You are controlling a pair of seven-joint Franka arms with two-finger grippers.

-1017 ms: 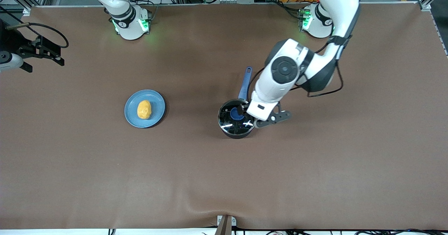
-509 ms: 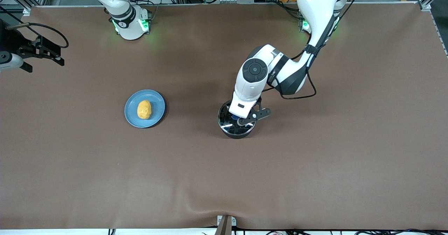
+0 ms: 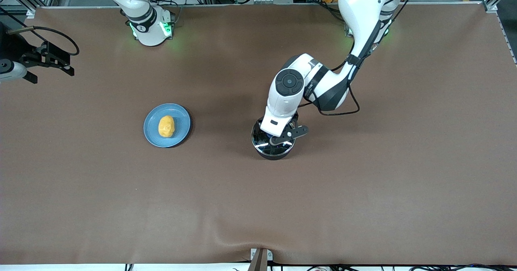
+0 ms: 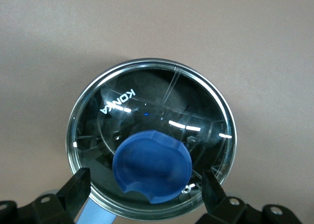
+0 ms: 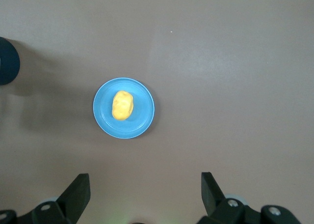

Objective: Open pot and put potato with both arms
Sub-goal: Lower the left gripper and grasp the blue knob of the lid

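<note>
Next, my left gripper grabs the clear glass lid by its blue knob (image 4: 152,167), to open the black pot for the potato.
The black pot (image 3: 266,146) stands mid-table with its clear glass lid (image 4: 147,101) on. My left gripper (image 3: 278,135) hangs low over the lid and is open. In the left wrist view the left gripper (image 4: 145,181) has one finger on either side of the blue knob (image 4: 152,167), not touching it. A bit of the pot's blue handle (image 4: 95,216) shows there; in the front view the arm hides it. The yellow-orange potato (image 3: 166,126) lies on a blue plate (image 3: 179,119) toward the right arm's end. My right gripper (image 5: 144,199) is open and empty, high over the table, looking down on the potato (image 5: 122,105) and plate (image 5: 142,117).
In the front view my black right gripper with its cable (image 3: 42,57) shows at the table's edge at the right arm's end. The brown cloth lies flat (image 3: 258,238) at the edge nearest the front camera, where a small bracket stands.
My left arm has swung toward the right arm's end, bringing its open gripper over the lid's knob and covering the pot's handle. The potato, plate and right arm have not moved.
</note>
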